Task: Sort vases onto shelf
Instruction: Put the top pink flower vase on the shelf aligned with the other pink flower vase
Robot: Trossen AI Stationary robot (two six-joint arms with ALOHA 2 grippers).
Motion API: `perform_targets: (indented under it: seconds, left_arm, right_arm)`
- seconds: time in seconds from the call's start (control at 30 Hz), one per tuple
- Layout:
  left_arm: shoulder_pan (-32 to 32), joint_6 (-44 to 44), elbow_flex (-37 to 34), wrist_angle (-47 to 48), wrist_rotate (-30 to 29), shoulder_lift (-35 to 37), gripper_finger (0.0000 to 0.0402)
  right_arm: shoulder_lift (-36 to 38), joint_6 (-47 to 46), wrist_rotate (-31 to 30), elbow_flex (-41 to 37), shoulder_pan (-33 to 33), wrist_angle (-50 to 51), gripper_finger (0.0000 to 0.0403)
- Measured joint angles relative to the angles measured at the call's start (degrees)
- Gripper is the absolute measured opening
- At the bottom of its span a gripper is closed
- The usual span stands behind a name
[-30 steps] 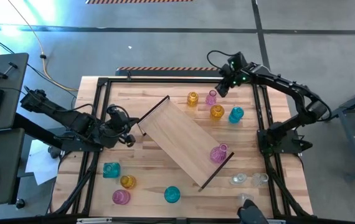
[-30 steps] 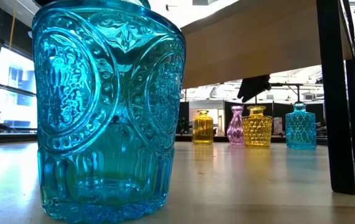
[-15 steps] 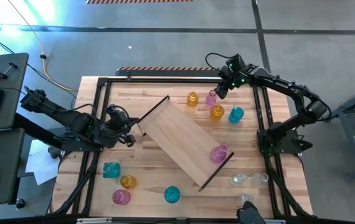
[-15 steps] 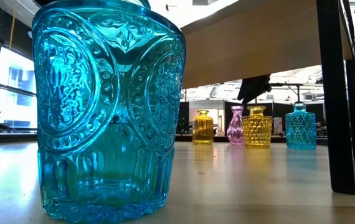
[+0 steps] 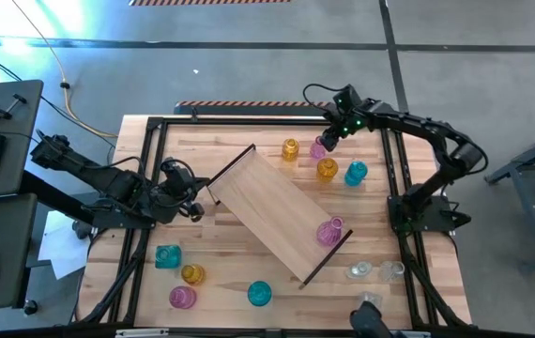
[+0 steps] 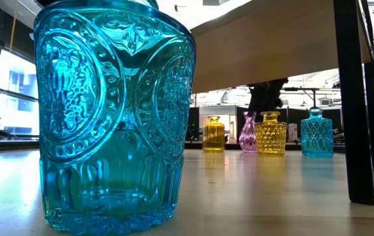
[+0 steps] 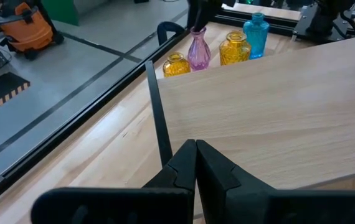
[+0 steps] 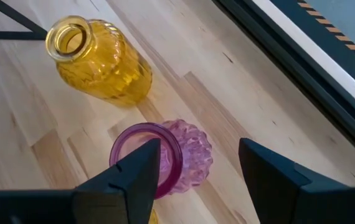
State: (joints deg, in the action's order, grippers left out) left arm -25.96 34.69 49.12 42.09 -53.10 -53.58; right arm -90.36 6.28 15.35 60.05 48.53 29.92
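I have to sort the pink vase onto the shelf. My right gripper will next take hold of that vase by the rim of its neck.
The shelf lies slantwise across the table's middle, with one pink vase standing on its right end. At the far right a pink vase stands on the tabletop among two amber vases and a teal one. My right gripper hangs open just above this pink vase, one finger at its mouth and the other outside its rim, touching nothing. My left gripper is shut at the shelf's left end. My left gripper's shut fingers meet at the shelf's corner beside its dark end piece, coming level from the table's left. They do not pinch it.
Several more vases stand near the table's front: teal, amber, pink and teal at the left, clear ones at the right. A black frame rail runs along the table's right side.
My right gripper has come down and a little toward the table's left, onto the far pink vase, its fingers staying open. The vases and the shelf have kept their places.
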Motion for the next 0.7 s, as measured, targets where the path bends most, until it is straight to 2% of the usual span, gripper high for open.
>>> perform_targets:
  seconds: [0.27, 0.37, 0.5, 0.7]
  left_arm:
    - [0.0, -0.3, 0.0, 0.0, 0.0, 0.0, 0.0000]
    - [0.0, -0.3, 0.0, 0.0, 0.0, 0.0, 0.0000]
    - [0.0, -0.3, 0.0, 0.0, 0.0, 0.0, 0.0000]
    - [0.0, 0.1, 0.0, 0.0, 0.0, 0.0, 0.0000]
  right_arm:
    - [-0.4, -0.1, 0.4, 0.0, 0.0, 0.1, 0.0203]
    - [-0.4, 0.0, 0.4, 0.0, -0.2, 0.4, 0.0187]
    - [-0.5, 0.0, 1.4, 0.0, -0.2, 0.6, 0.0136]
    - [-0.5, 0.1, 2.1, -0.1, -0.2, 0.6, 0.0020]
